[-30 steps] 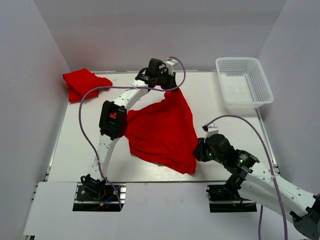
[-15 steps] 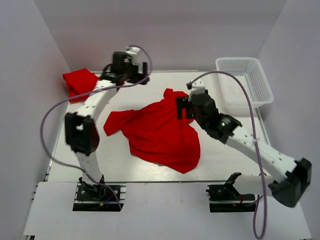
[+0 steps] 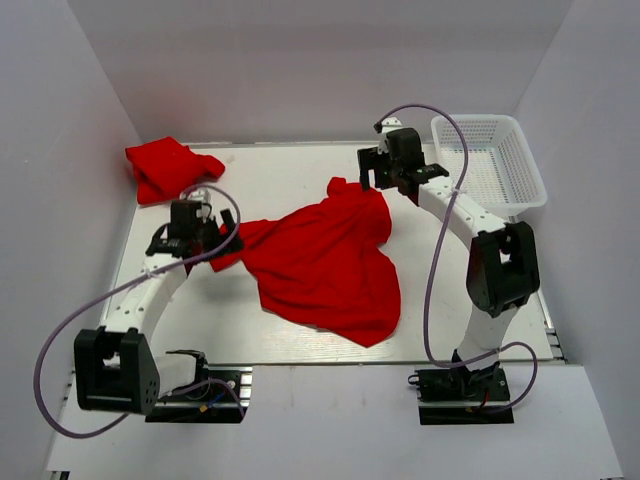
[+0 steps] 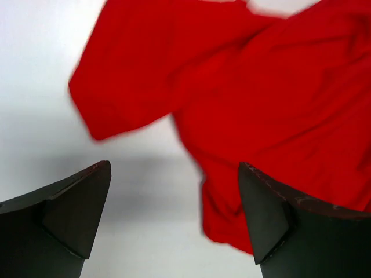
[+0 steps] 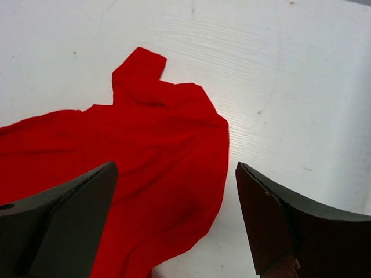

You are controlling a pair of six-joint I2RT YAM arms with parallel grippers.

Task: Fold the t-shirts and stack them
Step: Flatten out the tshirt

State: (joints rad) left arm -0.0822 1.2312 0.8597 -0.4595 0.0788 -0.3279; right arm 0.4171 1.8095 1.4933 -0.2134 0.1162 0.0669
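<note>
The left gripper grips the red t-shirt at its left corner (image 3: 217, 265) (image 4: 92, 123) next, to spread the t-shirt flat for folding.
One red t-shirt (image 3: 325, 262) lies spread and wrinkled on the middle of the white table. Its sleeve (image 3: 228, 250) points left. It also shows in the left wrist view (image 4: 261, 98) and the right wrist view (image 5: 139, 156). A second red t-shirt (image 3: 163, 168) lies bunched at the back left corner. My left gripper (image 3: 205, 238) (image 4: 173, 168) is open and empty, just left of the sleeve. My right gripper (image 3: 368, 178) (image 5: 175, 166) is open and empty, above the shirt's far right corner.
A white mesh basket (image 3: 495, 208) stands at the back right, close behind my right arm. White walls enclose the table on the left, back and right. Bare table (image 3: 200, 310) shows in front of the left arm.
The shirt, held up between both grippers a second ago, now lies released on the table. The left arm swung from the back centre to the left side. The right arm reached to the far corner.
</note>
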